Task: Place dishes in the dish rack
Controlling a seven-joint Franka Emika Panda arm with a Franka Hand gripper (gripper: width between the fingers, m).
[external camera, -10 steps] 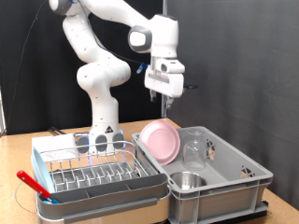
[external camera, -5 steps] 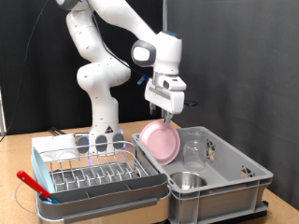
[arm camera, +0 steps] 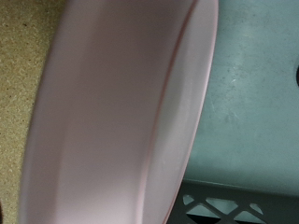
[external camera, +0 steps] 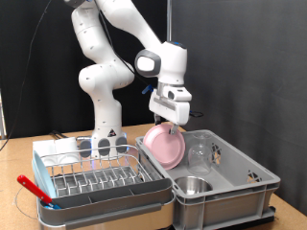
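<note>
The gripper should next grab the plate by its thin top rim (external camera: 169, 126), because the plate's flat side is far too wide for the fingers.
The round pink plate (external camera: 165, 147) leans on edge against the end wall of the deep grey crate (external camera: 251, 178) that faces the rack. My gripper (external camera: 171, 121) hangs just above the plate's upper rim, jaws apart and empty. In the wrist view the pink plate (arm camera: 121, 112) fills most of the frame, very close, and no fingers show. The clear glass (external camera: 200, 152) stands in the crate beside the plate. The small steel bowl (external camera: 193, 185) sits at the crate's near end. The dish rack (external camera: 96, 178), a pale tray with silver prongs, stands at the exterior view's left and holds a light blue plate.
A red-handled tool (external camera: 35, 189) lies across the rack tray's near left corner. The arm's base (external camera: 104, 134) stands behind the rack. The crate floor (arm camera: 252, 103) and the tan tabletop (arm camera: 23, 56) show on either side of the plate in the wrist view.
My gripper has come down from well above the crate to just over the pink plate's upper rim. The dishes have not moved.
</note>
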